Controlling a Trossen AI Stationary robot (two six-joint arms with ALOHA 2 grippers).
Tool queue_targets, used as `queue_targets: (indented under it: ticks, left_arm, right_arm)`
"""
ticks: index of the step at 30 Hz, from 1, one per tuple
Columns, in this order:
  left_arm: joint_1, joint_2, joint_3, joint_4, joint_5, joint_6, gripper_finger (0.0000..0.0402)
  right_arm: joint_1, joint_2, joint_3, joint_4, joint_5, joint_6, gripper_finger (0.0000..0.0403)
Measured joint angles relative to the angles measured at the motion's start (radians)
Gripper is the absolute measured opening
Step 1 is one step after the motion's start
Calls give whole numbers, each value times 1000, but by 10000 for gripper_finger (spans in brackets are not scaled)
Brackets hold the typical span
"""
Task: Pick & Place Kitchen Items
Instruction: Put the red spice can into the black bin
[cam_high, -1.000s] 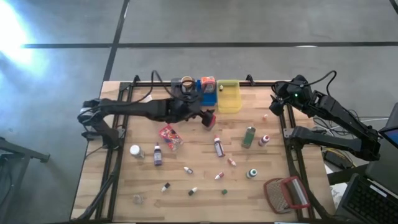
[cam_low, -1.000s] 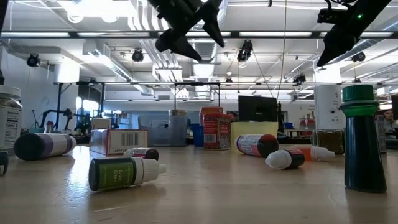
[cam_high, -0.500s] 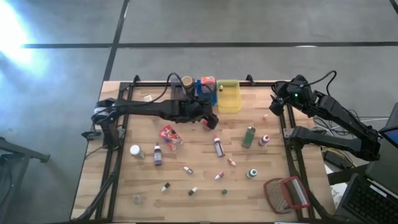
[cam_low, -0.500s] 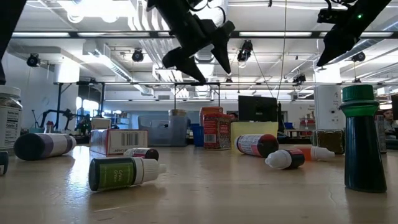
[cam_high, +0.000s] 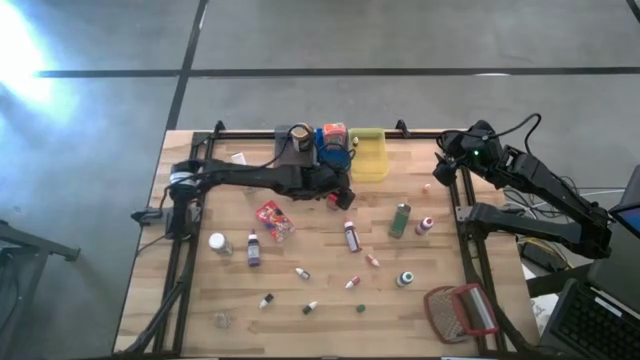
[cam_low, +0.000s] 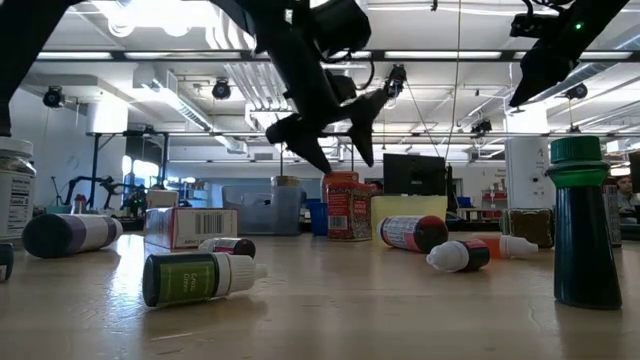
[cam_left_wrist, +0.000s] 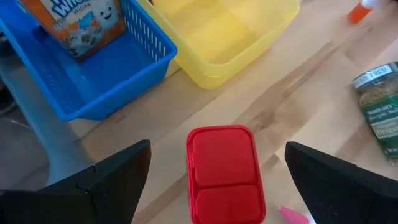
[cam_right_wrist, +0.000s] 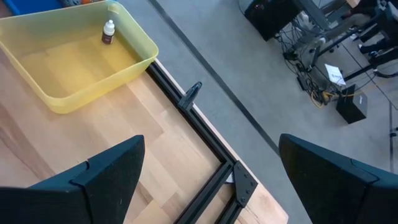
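The small container needs to be picked up and packed into a bin, so my left gripper will next grab its red lid (cam_high: 333, 200) (cam_left_wrist: 225, 174).
A small red-lidded container (cam_left_wrist: 224, 174) stands upright on the wooden table in front of the blue bin (cam_left_wrist: 93, 68) and the yellow bin (cam_left_wrist: 217, 37). My left gripper (cam_left_wrist: 217, 149) hangs open just above it, slanting down, one finger on either side and touching nothing; the low view shows the left gripper (cam_low: 330, 140) above the container (cam_low: 343, 205). My right gripper (cam_high: 445, 165) waits open, high over the table's far right edge. Other kitchen items lie across the table: a red packet (cam_high: 272, 220), a green bottle (cam_high: 401, 218), a dark bottle (cam_high: 351, 235) and several tiny bottles.
An orange box (cam_high: 333, 133) stands in the blue bin, and a small bottle (cam_right_wrist: 109, 31) in the yellow bin. A grey bin (cam_high: 297, 140) sits to the left of them. A red-framed mesh object (cam_high: 460, 310) lies at the near right corner. Black frame rails (cam_high: 463, 215) run along the table's sides.
My left gripper has come down and reached a little toward the table's right, over the red-lidded container, tipping its fingers further downward. It has stayed open. Nothing on the table has moved.
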Motion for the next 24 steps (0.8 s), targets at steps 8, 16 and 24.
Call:
queue_targets:
  ticks: [8,16,24]
  left_arm:
    - [4,43,0,14,29,-8,376]
    - [4,55,0,16,46,-9,375]
    - [4,90,0,18,46,-9,373]
  right_arm:
    - [0,0,0,0,0,1,366]
    - [0,0,0,0,0,4,366]
    - [0,0,0,0,0,4,366]
